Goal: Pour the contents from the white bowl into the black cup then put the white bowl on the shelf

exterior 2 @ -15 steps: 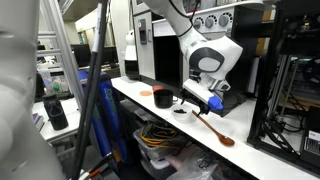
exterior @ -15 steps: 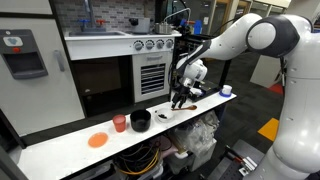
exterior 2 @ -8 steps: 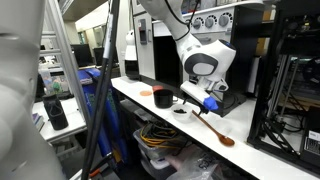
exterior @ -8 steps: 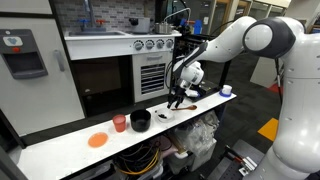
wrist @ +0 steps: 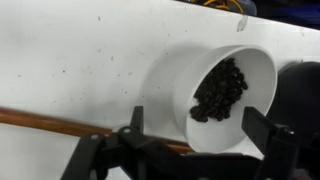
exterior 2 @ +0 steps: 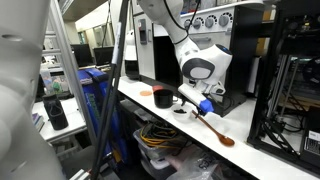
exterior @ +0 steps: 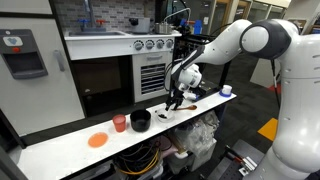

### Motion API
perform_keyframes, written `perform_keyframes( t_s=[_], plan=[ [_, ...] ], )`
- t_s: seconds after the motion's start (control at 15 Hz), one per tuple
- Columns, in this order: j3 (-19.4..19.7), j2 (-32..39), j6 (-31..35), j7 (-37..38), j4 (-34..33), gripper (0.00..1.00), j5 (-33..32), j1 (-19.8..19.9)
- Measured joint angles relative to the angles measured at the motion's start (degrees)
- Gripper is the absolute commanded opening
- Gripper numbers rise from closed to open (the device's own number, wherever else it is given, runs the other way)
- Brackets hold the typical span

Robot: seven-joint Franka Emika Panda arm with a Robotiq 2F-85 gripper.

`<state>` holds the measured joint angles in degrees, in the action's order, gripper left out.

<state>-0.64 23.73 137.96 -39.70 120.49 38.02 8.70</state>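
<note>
The robot's gripper should next grab the white bowl (exterior: 162, 114) by its near rim beside the spoon handle, so the bowl's opposite rim stays free to pour into the black cup.
The white bowl (wrist: 172, 95) holds dark bits and sits on the white countertop, just under my gripper (wrist: 202, 128). The gripper is open, with one finger (wrist: 137, 120) on either side of the bowl's near part and nothing pinched between them. Right beside the bowl, at the frame's right edge, stands the black cup (wrist: 303, 95). In both exterior views the gripper (exterior: 177, 100) (exterior 2: 192, 101) hangs low over the bowl (exterior: 162, 114) (exterior 2: 180, 110), next to the black cup (exterior: 140, 121) (exterior 2: 163, 99). The shelf (exterior: 105, 98) is the dark recess in the white cabinet behind the counter.
A wooden spoon (exterior 2: 216, 131) lies on the counter, and its handle (wrist: 50, 120) passes under the gripper. A red cup (exterior: 120, 123) and a flat orange disc (exterior: 97, 140) lie beyond the black cup. A small blue-and-white cup (exterior: 226, 90) stands at the counter's far end.
The gripper has drifted a little along the counter toward the bowl and the black cup. Its jaws have stayed open, and the objects have not moved.
</note>
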Motion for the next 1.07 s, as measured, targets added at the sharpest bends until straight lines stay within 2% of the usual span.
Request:
perform_keyframes(
  t_s=[0.33,0.4,0.47,0.53,0.6,1.07],
  plan=[
    [-0.6,1.0,0.4,0.1,0.0,1.00,0.0,0.7],
    [-0.6,1.0,0.4,0.1,0.0,0.97,0.0,0.8],
    [-0.7,1.1,0.5,0.1,0.0,0.73,0.0,0.9],
    [-0.7,1.1,0.6,0.1,0.0,0.72,0.0,0.9],
    [-0.7,1.1,0.7,0.1,0.0,0.67,0.0,0.9],
    [-1.7,1.1,1.7,0.1,0.0,0.18,0.0,1.0]
  ],
)
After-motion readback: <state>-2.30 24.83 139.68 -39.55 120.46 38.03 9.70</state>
